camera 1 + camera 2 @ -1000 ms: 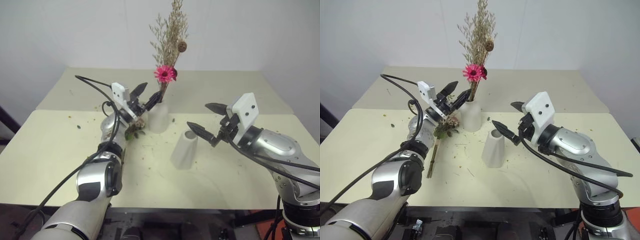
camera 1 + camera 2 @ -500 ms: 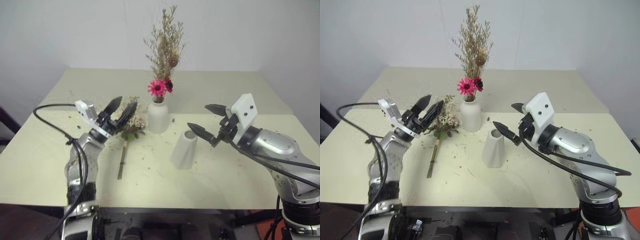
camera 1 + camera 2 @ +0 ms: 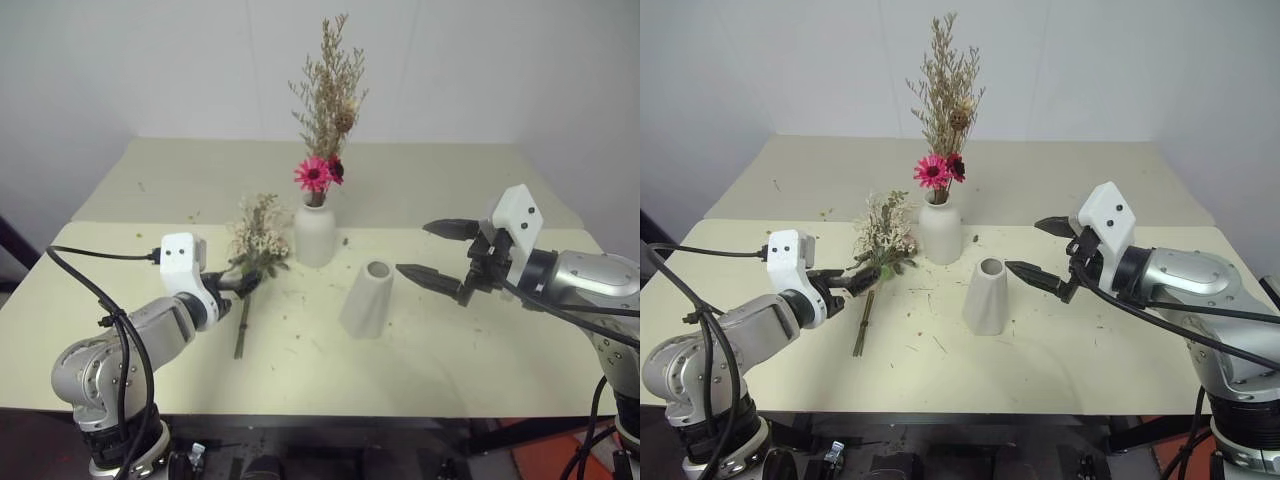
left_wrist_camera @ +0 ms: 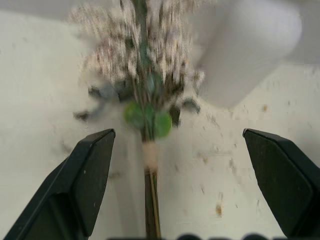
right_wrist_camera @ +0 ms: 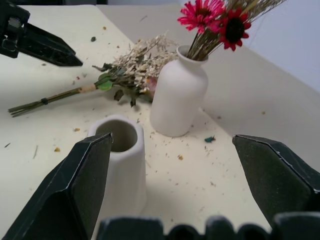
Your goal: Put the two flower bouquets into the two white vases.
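Note:
My left gripper grabs the bouquet by its taped stem just below the leaves next, since dry, feathery blossoms crowd the top of the bouquet (image 3: 257, 238).
Tall tan dried grasses with a magenta daisy (image 3: 313, 173) stand upright in the rounded white bottle vase (image 3: 315, 235). The cream-flowered bouquet (image 3: 257, 238) lies flat on the table left of that vase, stems (image 3: 241, 325) toward me. The white cone vase (image 3: 367, 298) stands empty, right of centre. My left gripper (image 3: 858, 279) hovers low and open, pointing at the lying bouquet (image 4: 145, 75), whose stem runs between its fingers (image 4: 85, 185) in the left wrist view, untouched. My right gripper (image 3: 415, 250) is open, just right of the cone vase (image 5: 117, 160).
Two cream tables (image 3: 480, 340) butt together, littered with dry plant crumbs around the vases. A white wall rises behind the far table. A black cable (image 3: 100, 300) loops from my left arm over the near left of the table.
My left gripper drew back from the bottle vase's neck, sank and swung left, and now points steeply down at the lying bouquet. My right gripper shifted slightly right. The dried grasses stay in the vase.

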`<state>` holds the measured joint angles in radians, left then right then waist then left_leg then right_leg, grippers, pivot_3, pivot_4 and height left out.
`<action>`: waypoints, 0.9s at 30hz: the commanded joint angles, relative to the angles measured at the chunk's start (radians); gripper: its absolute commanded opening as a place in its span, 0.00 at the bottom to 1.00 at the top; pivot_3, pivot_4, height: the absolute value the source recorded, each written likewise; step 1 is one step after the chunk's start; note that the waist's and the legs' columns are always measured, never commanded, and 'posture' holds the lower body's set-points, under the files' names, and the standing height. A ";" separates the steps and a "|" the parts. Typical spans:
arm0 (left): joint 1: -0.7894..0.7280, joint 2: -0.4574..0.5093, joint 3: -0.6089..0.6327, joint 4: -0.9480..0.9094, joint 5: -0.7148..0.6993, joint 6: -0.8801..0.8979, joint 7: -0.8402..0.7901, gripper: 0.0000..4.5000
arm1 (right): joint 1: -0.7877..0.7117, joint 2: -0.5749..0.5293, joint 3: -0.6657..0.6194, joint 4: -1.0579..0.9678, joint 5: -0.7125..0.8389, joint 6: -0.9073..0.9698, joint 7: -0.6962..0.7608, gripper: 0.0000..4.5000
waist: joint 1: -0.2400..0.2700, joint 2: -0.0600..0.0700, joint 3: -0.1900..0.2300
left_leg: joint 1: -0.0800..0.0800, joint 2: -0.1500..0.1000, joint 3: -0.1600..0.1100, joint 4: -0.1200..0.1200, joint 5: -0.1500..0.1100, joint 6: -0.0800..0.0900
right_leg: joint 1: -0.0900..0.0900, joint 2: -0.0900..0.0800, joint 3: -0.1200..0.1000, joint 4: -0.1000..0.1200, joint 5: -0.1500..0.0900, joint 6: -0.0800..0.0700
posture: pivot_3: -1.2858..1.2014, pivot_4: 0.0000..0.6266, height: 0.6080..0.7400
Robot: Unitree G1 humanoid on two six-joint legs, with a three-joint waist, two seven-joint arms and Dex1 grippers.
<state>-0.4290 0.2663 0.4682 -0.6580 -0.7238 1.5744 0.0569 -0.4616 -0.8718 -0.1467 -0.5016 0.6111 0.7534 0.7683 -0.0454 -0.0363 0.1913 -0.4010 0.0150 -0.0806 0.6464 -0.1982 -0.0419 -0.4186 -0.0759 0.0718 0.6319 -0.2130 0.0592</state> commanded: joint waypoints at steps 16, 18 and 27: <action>-0.300 -0.088 -0.039 0.463 0.058 0.040 0.206 1.00 | -0.097 -0.003 0.016 -0.023 0.010 0.022 -0.020 1.00 | 0.020 0.000 0.000 | -0.003 -0.001 0.000 0.000 0.000 0.000 | -0.002 -0.001 0.000 -0.002 0.002 -0.004 | 0.52 0.24 1.00; -0.313 -0.080 -0.058 0.499 0.077 0.040 0.216 1.00 | -0.093 -0.003 0.009 -0.032 0.015 0.028 -0.028 1.00 | 0.015 0.000 0.000 | -0.003 -0.001 0.000 0.000 0.000 0.000 | -0.002 0.000 0.000 -0.002 0.002 -0.004 | 0.52 0.24 1.00; -0.391 -0.068 -0.075 0.682 0.105 0.040 0.216 0.79 | -0.073 0.004 -0.001 -0.059 0.021 0.046 -0.069 1.00 | 0.021 0.000 0.000 | -0.003 -0.001 0.000 0.000 0.000 0.000 | -0.002 -0.001 0.000 -0.002 0.002 -0.004 | 0.52 0.24 1.00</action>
<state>-0.8013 0.2028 0.3897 0.0024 -0.6243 1.6092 0.2885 -0.5333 -0.8689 -0.1026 -0.5306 0.6228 0.7975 0.7128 -0.0245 -0.0367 0.1910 -0.4038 0.0141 -0.0806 0.6463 -0.1980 -0.0424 -0.4202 -0.0766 0.0714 0.6299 -0.2108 0.0556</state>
